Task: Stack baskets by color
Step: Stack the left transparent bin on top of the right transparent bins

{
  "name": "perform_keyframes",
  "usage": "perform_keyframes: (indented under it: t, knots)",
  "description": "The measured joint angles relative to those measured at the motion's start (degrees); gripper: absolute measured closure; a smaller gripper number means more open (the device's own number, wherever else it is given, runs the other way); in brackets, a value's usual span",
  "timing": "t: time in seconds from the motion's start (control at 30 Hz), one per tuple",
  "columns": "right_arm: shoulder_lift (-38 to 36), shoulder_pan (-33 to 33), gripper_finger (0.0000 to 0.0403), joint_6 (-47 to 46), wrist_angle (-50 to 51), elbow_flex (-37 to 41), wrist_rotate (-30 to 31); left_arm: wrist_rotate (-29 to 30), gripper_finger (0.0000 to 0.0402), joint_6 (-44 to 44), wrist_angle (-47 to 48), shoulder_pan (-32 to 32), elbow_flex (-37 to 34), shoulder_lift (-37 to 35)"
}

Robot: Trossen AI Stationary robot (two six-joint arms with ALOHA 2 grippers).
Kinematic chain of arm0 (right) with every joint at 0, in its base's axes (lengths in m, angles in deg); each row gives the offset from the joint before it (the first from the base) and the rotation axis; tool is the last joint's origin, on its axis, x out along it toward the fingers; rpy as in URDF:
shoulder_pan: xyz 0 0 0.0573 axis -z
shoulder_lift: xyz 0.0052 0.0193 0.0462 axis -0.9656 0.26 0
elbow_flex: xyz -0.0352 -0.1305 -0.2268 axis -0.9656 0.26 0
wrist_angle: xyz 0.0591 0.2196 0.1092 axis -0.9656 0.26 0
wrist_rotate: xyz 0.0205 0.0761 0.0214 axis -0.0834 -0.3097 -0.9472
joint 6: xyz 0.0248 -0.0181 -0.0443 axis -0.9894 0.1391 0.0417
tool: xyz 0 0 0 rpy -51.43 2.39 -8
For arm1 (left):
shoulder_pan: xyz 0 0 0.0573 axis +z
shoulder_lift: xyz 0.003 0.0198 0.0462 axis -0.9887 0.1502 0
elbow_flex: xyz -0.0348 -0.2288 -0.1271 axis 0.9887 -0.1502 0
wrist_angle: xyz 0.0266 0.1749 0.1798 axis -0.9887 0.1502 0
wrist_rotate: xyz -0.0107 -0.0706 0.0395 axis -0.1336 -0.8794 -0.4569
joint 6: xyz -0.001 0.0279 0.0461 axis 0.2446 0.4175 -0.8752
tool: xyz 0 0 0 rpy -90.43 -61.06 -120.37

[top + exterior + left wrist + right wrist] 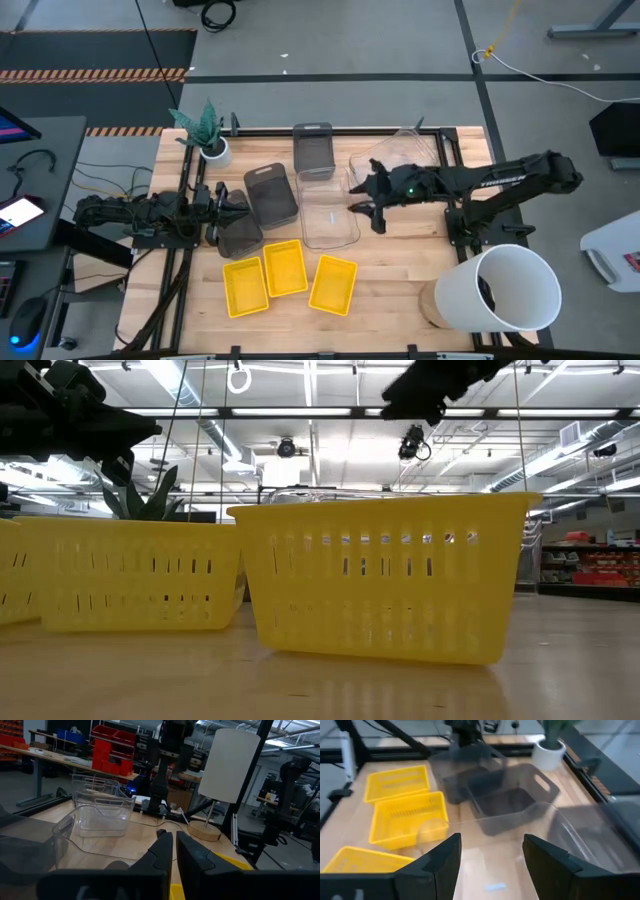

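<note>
The central clear basket is to be stacked with the other clear baskets. My right gripper will reach it and grab its rim (350, 199).
Three yellow baskets (285, 267) (385, 575) sit side by side near the table's front edge. Three dark grey baskets stand behind them: one (271, 193) at centre, one (313, 150) farther back, one (238, 235) at the left. A clear basket (329, 213) (560, 825) rests at centre, with more clear ones (405, 150) (100, 820) at the far right. My right gripper (367, 215) (492, 865) hovers open over the central clear basket's right side, touching nothing. My left gripper (240, 205) (172, 850) waits shut at the left, beside the grey baskets.
A big white lamp (505, 290) (230, 765) stands on a round wooden base at the near right corner. A small white plant pot (212, 148) (547, 752) sits at the far left. Dark frame rails run along the table's left and right sides.
</note>
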Motion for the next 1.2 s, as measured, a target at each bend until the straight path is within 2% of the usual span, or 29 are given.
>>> perform_keyframes:
  t: [0.17, 0.3, 0.57, 0.8, 1.2]
  knots:
    - [4.9, -2.9, 0.0186, 0.0, -8.7, -0.3, 0.0, 0.0, 0.0365, 0.0, -0.1, 0.0, 0.0, 0.0]
    - [11.3, -5.2, 0.0187, -1.1, -8.4, -4.7, 1.1, 0.0, 0.0363, 0.0, 0.0, 0.0, 0.0, 0.0]
    - [24.7, -8.1, 0.0189, -0.1, 8.9, -18.4, 0.7, 0.0, 0.0366, 0.0, 0.0, 0.0, 0.0, 0.0]
    - [32.7, -9.3, 0.0189, 0.0, 21.3, -26.3, 0.6, 0.0, 0.0372, 0.0, 0.0, 0.0, 0.0, 0.0]
    - [38.4, -10.0, 0.0190, 1.1, 21.7, -29.2, -1.9, 0.0, 0.0370, 0.0, 0.1, 0.0, 0.0, 0.0]
